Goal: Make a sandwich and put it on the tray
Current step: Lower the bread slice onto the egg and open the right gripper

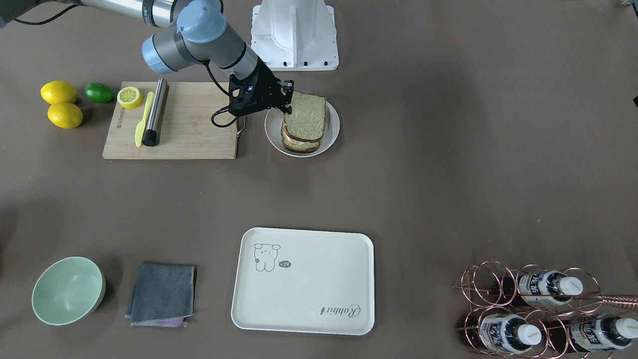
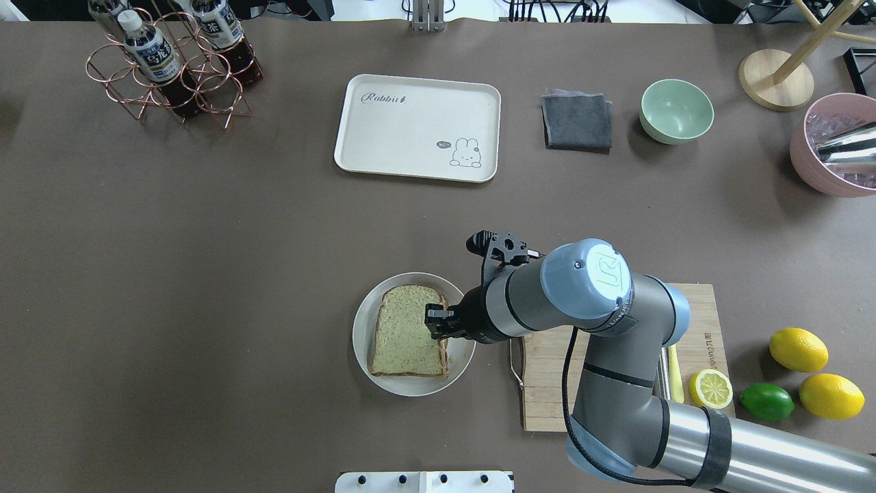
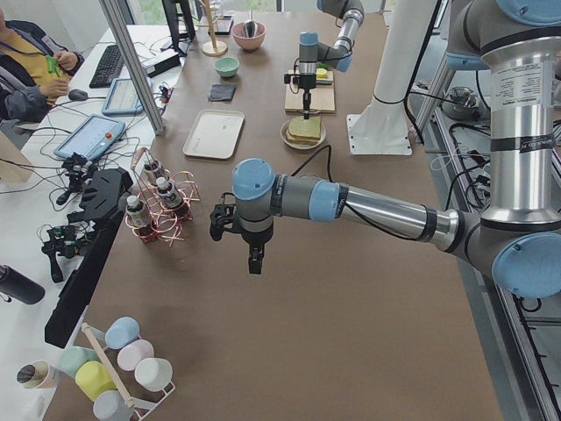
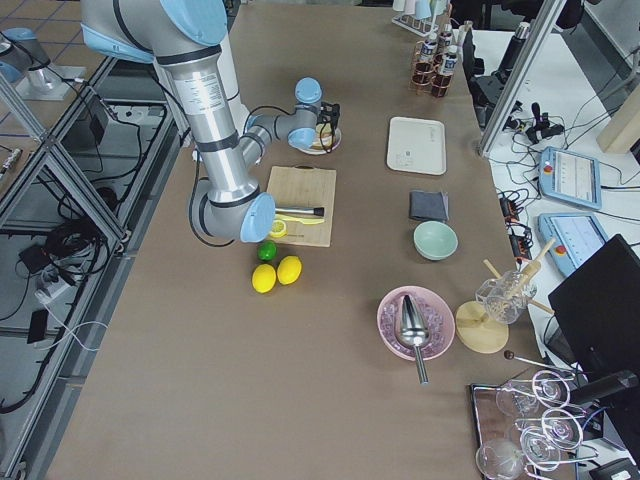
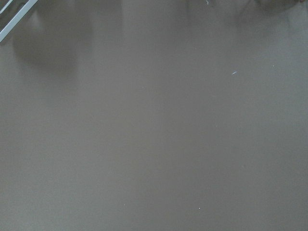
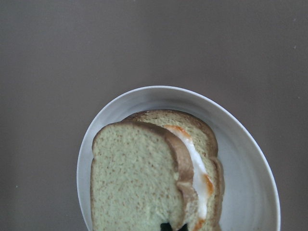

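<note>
The robot's right gripper should open now, because the top slice's crust (image 1: 303,140) is over the egg on the lower slice (image 1: 290,139), and the top slice would settle there.
The sandwich (image 1: 304,119) lies on a round white plate (image 1: 334,132) beside the wooden board. Its lower bread slice carries the white egg with orange yolk (image 6: 197,168). The top slice (image 6: 139,183) sits offset and tilted, raised on the gripper's side. My right gripper (image 1: 288,102) is shut on that top slice's edge (image 2: 438,322); its fingertips (image 6: 174,226) barely show at the bottom of the right wrist view. The cream tray (image 1: 304,279) lies bare, well away from the plate. My left gripper (image 3: 254,263) hangs over bare table far from the sandwich, and I cannot tell its state.
The cutting board (image 1: 189,129) holds a steel cylinder (image 1: 155,112), a yellow knife (image 1: 143,119) and a lemon half (image 1: 129,96). Two lemons (image 1: 60,92) and a lime (image 1: 99,92) lie beyond it. A green bowl (image 1: 67,290), a grey cloth (image 1: 162,293) and a bottle rack (image 1: 538,309) flank the tray.
</note>
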Robot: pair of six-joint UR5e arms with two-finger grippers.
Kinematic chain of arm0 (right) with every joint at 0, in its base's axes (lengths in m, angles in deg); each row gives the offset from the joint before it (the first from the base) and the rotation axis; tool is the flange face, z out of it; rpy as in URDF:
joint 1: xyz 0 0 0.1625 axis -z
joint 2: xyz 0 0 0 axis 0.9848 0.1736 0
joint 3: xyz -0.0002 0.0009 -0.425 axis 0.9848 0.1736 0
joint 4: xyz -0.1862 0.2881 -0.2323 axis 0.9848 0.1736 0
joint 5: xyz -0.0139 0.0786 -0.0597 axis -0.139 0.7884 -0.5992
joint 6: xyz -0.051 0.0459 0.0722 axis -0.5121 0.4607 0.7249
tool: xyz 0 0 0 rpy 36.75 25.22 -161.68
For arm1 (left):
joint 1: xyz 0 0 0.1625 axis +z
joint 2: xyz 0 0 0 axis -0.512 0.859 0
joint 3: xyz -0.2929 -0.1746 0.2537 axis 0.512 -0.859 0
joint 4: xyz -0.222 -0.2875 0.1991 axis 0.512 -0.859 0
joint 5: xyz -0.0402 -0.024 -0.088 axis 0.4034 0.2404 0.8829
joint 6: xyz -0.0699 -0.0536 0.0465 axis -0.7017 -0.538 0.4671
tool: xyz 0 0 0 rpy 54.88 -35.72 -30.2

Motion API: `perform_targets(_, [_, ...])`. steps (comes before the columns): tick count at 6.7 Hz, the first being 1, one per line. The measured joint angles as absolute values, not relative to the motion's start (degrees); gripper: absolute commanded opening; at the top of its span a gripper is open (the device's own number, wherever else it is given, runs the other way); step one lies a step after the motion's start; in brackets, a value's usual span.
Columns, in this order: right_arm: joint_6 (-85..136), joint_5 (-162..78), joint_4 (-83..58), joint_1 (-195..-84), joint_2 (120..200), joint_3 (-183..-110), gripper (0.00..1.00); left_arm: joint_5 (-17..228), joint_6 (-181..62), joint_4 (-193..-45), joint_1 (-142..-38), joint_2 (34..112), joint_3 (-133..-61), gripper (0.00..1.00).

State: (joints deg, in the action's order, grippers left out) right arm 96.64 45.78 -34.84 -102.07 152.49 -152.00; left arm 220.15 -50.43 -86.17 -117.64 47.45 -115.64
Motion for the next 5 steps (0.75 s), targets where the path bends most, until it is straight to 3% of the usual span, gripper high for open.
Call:
perform_targets(1, [96.64, 45.68, -34.89, -102.09, 152.63, -151.72, 0.00, 220.13, -50.43, -86.18, -117.63, 47.46, -115.62, 0.98])
perform_targets(2, [96.61, 45.62, -34.90, -102.08, 152.77, -151.62, 0.20, 220.10, -50.45, -86.18, -117.63, 47.59, -115.50, 0.98])
perform_targets(3, [96.60, 45.60, -34.91, -102.08, 152.75, -151.56, 0.54, 220.09, -50.49, -86.18, -117.63, 47.77, -115.41, 0.98])
perform_targets(4, [96.61, 45.57, -34.92, -102.06, 152.66, -151.52, 0.69, 220.13, -50.51, -86.18, -117.63, 47.82, -115.40, 0.98])
perform_targets(5, [96.63, 45.53, -34.92, -102.06, 152.60, -151.50, 0.99, 220.15, -50.52, -86.18, -117.63, 47.75, -115.40, 0.98])
